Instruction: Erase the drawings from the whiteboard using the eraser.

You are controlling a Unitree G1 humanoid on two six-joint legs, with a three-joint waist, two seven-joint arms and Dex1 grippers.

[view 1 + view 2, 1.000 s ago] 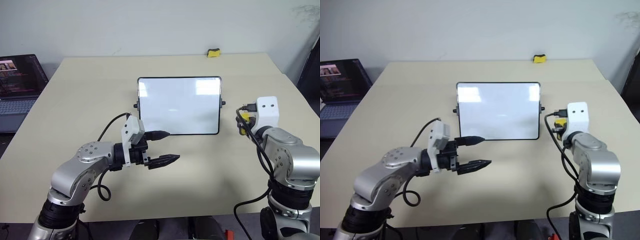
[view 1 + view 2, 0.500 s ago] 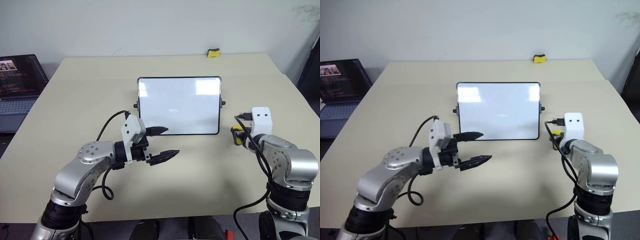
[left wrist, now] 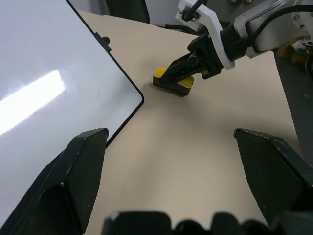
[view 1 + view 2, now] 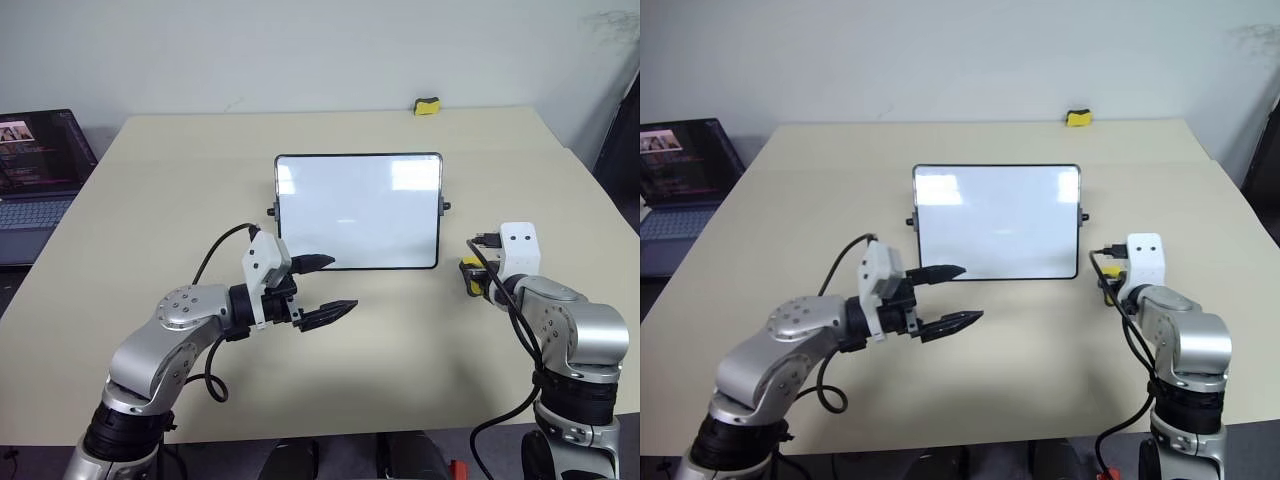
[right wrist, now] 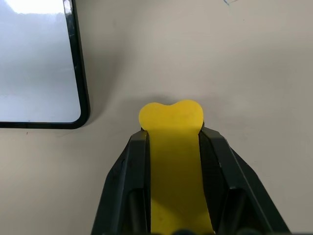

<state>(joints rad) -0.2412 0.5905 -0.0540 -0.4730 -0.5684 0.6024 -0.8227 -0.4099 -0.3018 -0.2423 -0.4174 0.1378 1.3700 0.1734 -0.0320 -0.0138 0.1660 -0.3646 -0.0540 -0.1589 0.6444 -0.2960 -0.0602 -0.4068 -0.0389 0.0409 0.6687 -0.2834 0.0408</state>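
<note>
I should open my right gripper now, because the yellow eraser [image 4: 472, 262] [image 5: 173, 147] sits low on the beige table beside the whiteboard's corner and would stay there.
The whiteboard [image 4: 358, 210] lies mid-table, its face plain glossy white with light reflections; the drawings are out of view. My right gripper [image 5: 171, 134] is shut on the yellow eraser [image 5: 173, 147], low at the tabletop just off the board's near right corner. From the left wrist view the eraser [image 3: 172, 81] looks set down on the table, black face down, still in the right gripper's fingers [image 3: 183, 66]. My left gripper [image 4: 340, 285] hovers open and empty in front of the board's near left corner.
A second small yellow-and-black block [image 4: 428, 105] sits at the table's far edge. An open laptop [image 4: 35, 160] stands off the table's left side. The beige table [image 4: 180, 190] has bare room around the board.
My right gripper has come down toward the table with the eraser. The left gripper has stayed in place, open.
</note>
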